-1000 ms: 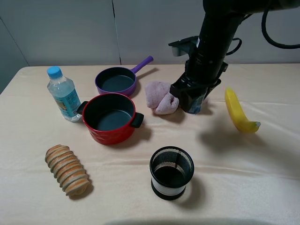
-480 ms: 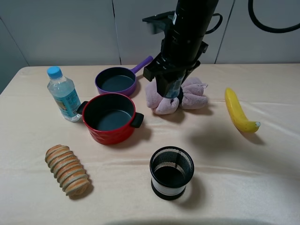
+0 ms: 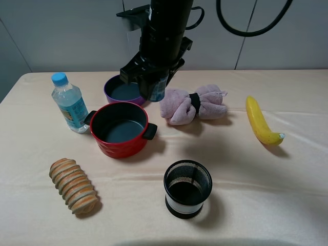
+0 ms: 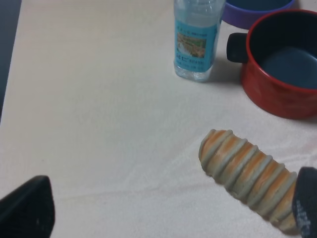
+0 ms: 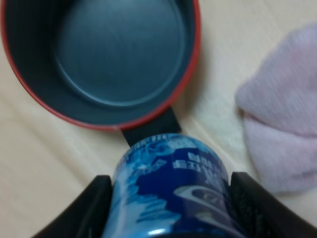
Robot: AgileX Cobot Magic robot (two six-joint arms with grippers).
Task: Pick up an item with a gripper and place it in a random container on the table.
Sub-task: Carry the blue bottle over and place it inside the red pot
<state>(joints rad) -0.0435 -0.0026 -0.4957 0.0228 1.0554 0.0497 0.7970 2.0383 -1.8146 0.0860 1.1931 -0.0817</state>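
Observation:
I need to move the jar about 7 cm across, over the pot's opening, and lower it about 11 cm before my right gripper lets it go. The blue jar (image 3: 159, 87) is hanging high beside the red pot, short of the pot's opening.
My right gripper (image 3: 156, 90) is shut on the blue jar (image 3: 159, 87) and holds it in the air, above the far right rim of the red pot (image 3: 122, 147). In the right wrist view the jar (image 5: 173, 186) sits between the two black fingers (image 5: 88, 212), with the empty pot (image 5: 119, 49) just beyond it. My left gripper (image 4: 166, 218) is open and empty, high over the beige table (image 3: 266, 174). It does not show in the exterior high view. The left wrist view shows the pot (image 4: 282, 96).
A purple pan (image 3: 119, 92) stands behind the pot and a water bottle (image 3: 69, 105) to its left. A pink towel (image 3: 192, 105) and a banana (image 3: 260, 122) lie to the right. A black mesh cup (image 3: 187, 188) and a striped bread roll (image 3: 74, 185) are in front.
My right arm has risen and swung left with the jar, from beside the towel to above the red pot's far right rim. The towel now shows whole.

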